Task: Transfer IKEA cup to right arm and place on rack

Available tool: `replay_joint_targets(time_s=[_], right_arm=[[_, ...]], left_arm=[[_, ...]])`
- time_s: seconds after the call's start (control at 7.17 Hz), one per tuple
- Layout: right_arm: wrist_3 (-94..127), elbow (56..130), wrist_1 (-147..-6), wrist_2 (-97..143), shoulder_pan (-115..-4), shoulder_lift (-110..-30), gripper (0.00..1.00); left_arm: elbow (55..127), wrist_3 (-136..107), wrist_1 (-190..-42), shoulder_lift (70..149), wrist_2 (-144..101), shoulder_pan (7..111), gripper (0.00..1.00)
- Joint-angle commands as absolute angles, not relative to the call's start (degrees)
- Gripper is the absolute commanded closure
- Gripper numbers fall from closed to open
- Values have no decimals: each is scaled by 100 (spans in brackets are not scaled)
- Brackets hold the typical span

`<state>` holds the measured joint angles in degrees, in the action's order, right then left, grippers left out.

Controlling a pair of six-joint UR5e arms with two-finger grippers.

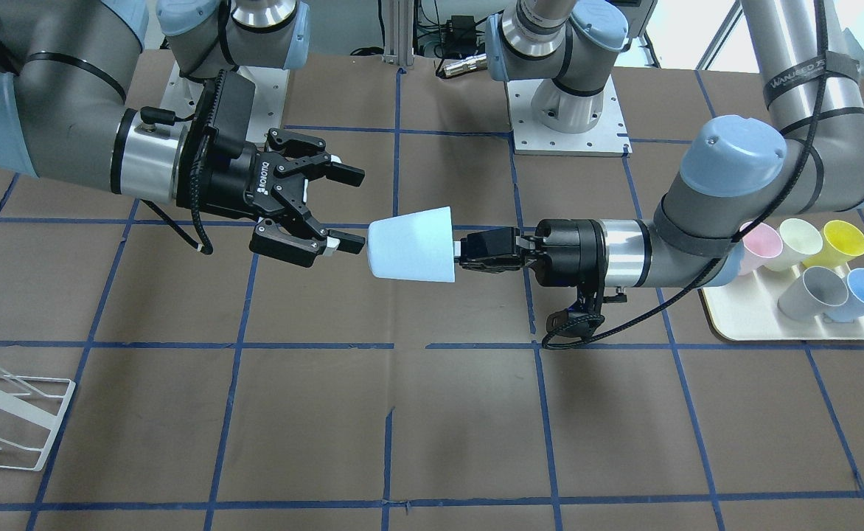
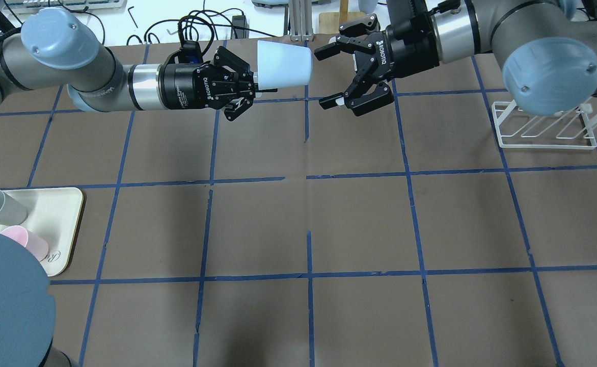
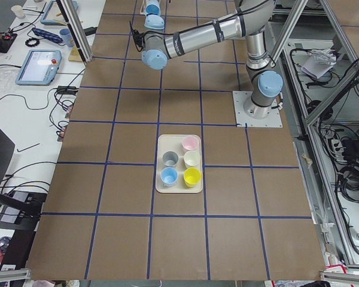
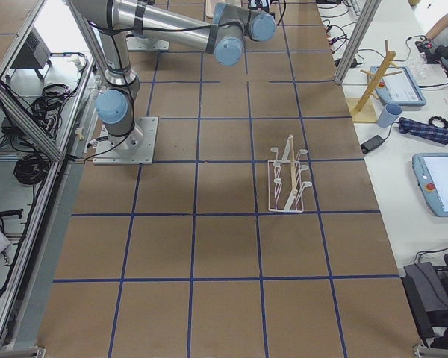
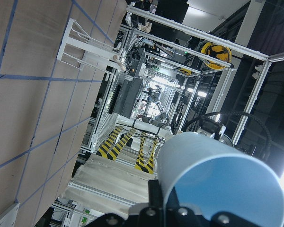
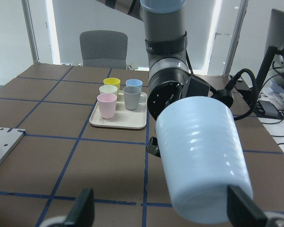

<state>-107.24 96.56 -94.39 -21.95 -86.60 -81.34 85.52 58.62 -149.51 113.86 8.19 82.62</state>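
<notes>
The IKEA cup needs to go onto the rack point(image 1: 12, 413). My right gripper needs to grab the cup by its narrow base end point(image 1: 382, 248) next.
The IKEA cup point(image 1: 411, 245), pale sky-blue, is held sideways above the table, its narrow base pointing at my right gripper. My left gripper point(image 1: 455, 247) is shut on its rim end; this shows in the overhead view too, with the left gripper point(image 2: 258, 84) and the cup point(image 2: 284, 62). My right gripper point(image 1: 349, 209) point(image 2: 325, 76) is open and empty, its fingertips just short of the cup's base. In the right wrist view the cup point(image 6: 201, 156) fills the space ahead of the open fingers. The white wire rack point(image 1: 12, 413) point(image 2: 545, 127) stands empty on the right arm's side.
A cream tray point(image 1: 756, 317) point(image 2: 59, 219) on the left arm's side holds several cups, among them a second blue cup point(image 1: 863, 291), a grey one point(image 1: 815, 291) and a pink one point(image 1: 760, 247). Blue tape lines grid the brown table.
</notes>
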Motion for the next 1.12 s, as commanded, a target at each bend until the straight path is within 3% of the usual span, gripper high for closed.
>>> replay_joint_targets(time_s=[0.0, 0.56, 0.98], right_arm=[[-10820, 9633, -9431, -1839, -8623, -8069, 0], [-9934, 8949, -9492, -1801, -8639, -7552, 0], [-9792, 9035, -9739, -1854, -8683, -7427, 0]], left_arm=[[8552, 5862, -14959, 11399, 634, 8384, 100], [8543, 5854, -15012, 11365, 633, 8385, 100], [8543, 5862, -15021, 11355, 633, 8385, 100]])
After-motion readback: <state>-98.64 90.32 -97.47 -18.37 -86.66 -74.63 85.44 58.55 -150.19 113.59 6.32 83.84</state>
